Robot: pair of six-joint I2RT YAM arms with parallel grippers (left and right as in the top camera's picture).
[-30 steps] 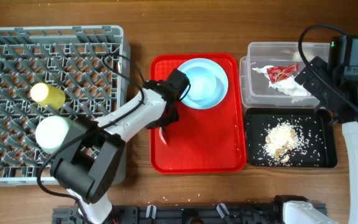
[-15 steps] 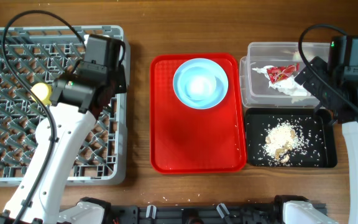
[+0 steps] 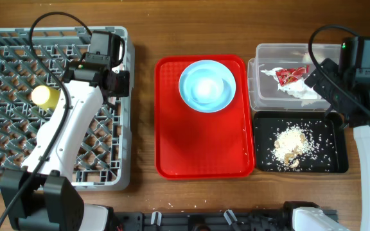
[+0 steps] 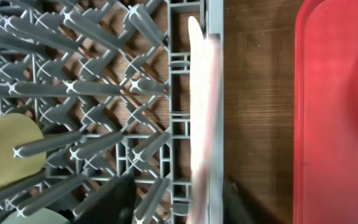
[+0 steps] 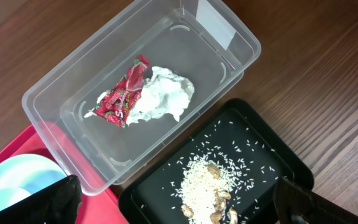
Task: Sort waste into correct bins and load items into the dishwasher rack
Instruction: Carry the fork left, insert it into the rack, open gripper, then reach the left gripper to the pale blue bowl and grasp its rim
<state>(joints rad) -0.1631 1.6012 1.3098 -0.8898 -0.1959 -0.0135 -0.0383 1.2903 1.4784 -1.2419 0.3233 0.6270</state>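
Note:
The left gripper grabs the light-blue bowl (image 3: 223,96) by its rim next. This leaves the bowl's opposite rim free to load between the dishwasher rack's wires.
My left gripper (image 3: 121,83) (image 4: 179,202) is open over the right edge of the grey dishwasher rack (image 3: 5,58). A blurred white utensil (image 4: 202,118) stands upright between its fingers, against the rack wall (image 4: 215,74). The yellow cup (image 3: 44,96) (image 4: 5,149) lies in the rack. The light-blue plate (image 3: 223,96) sits on the red tray (image 3: 201,147). My left arm hides most of the pale cup beside the yellow one in the overhead view. My right gripper (image 3: 320,78) (image 5: 176,205) is open and empty above the clear tub (image 5: 55,93), which holds the napkin (image 5: 163,96) and the red wrapper (image 5: 124,90). Rice crumbs (image 5: 201,183) lie in the black tray (image 5: 272,155).
The tub (image 3: 262,96) and the black tray (image 3: 336,138) stand in a column right of the red tray. A strip of bare wood (image 4: 260,106) separates the rack from the red tray. Black cables loop above both arms.
My left arm has swung from the red tray to the rack's right edge. The white utensil seen on the tray a second ago is gone from it. The right arm has not moved.

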